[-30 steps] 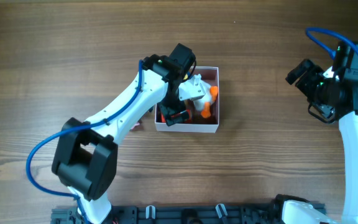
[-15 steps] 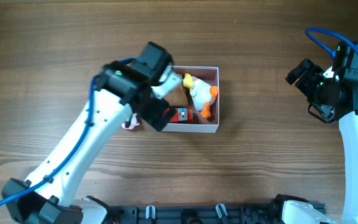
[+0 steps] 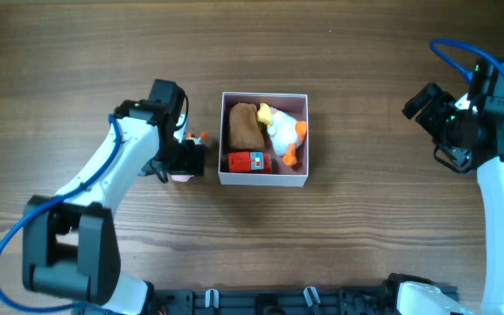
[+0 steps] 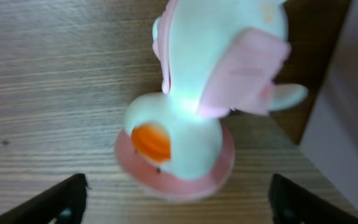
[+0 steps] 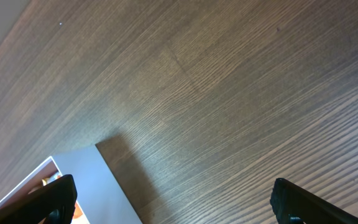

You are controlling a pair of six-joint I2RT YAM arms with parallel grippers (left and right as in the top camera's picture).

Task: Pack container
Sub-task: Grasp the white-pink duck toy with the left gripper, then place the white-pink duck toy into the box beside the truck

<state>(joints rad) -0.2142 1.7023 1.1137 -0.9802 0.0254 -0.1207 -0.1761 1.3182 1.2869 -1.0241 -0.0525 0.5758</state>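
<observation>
The robot's left gripper needs to take the white-and-pink soft toy next by its white body near the orange patch [image 4: 190, 147]. The toy's pink wings then stay free to go into the container.
The container [image 3: 264, 179], a square white box with a pink inside, sits mid-table and holds a brown toy [image 3: 244, 128], a white and orange duck toy [image 3: 283, 131] and a small red toy [image 3: 249, 161]. Its white wall shows in the right wrist view [image 5: 89, 180] and at the right edge of the left wrist view [image 4: 353, 106]. My left gripper [image 3: 188, 160] is open just left of the container, over a white bird toy with pink wings and a pink hat brim around its head [image 4: 191, 106], which lies on the table between the fingers. My right gripper [image 3: 420, 103] is open and empty, far right.
The wooden table [image 3: 366, 236] stretches around the box. A dark rail [image 3: 304, 299] runs along the front edge. The right arm's blue cable [image 3: 458, 48] loops at the far right.
My left arm has pulled out of the container and swung left. It now hovers over the pink-hatted bird toy beside the box. The right arm has not moved.
</observation>
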